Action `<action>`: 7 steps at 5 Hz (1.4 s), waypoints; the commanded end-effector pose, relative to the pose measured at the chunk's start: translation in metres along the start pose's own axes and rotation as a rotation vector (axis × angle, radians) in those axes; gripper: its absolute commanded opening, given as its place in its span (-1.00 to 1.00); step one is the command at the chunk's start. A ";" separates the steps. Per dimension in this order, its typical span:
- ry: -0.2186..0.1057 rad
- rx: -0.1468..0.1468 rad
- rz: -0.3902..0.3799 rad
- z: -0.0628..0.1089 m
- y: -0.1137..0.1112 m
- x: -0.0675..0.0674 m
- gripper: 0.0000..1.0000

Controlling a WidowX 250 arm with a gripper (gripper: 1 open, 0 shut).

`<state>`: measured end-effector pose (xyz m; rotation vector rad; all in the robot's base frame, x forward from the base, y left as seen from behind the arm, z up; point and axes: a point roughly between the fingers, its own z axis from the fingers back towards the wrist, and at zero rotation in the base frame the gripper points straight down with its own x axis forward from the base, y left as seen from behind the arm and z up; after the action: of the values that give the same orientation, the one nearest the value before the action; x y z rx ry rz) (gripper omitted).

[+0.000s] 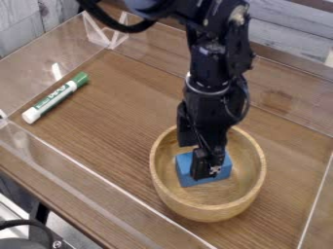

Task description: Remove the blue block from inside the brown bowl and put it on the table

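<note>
The blue block has to go from the brown bowl [247,199] to the table. My gripper needs to grab it at the middle of its front side [202,170].
The brown bowl [247,199] sits on the table [117,126] at the front right. Inside it lies the blue block [186,173], partly covered by the black arm. My gripper [204,163] points straight down into the bowl with its jaws open. One dark finger [208,156] stands in front of the block, while the other is hidden behind it. I cannot tell whether the fingers touch the block.
A green-and-white marker [56,95] lies on the table at the left. Low clear plastic walls [33,146] border the tabletop, and a clear folded piece [107,31] stands at the back left. The bowl is close to the right wall.
</note>
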<state>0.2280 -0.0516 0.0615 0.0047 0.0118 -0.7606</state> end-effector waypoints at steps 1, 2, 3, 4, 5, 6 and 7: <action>-0.034 0.017 -0.009 0.003 0.002 0.005 1.00; -0.039 0.018 -0.008 -0.001 0.002 0.006 1.00; -0.045 0.018 -0.011 -0.004 0.002 0.006 1.00; -0.048 0.020 -0.012 -0.008 0.002 0.007 1.00; -0.049 0.025 -0.010 -0.011 0.002 0.007 1.00; -0.051 0.029 -0.009 -0.014 0.002 0.008 1.00; -0.053 0.032 -0.007 -0.016 0.002 0.008 1.00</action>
<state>0.2298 -0.0537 0.0401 0.0071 -0.0244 -0.7577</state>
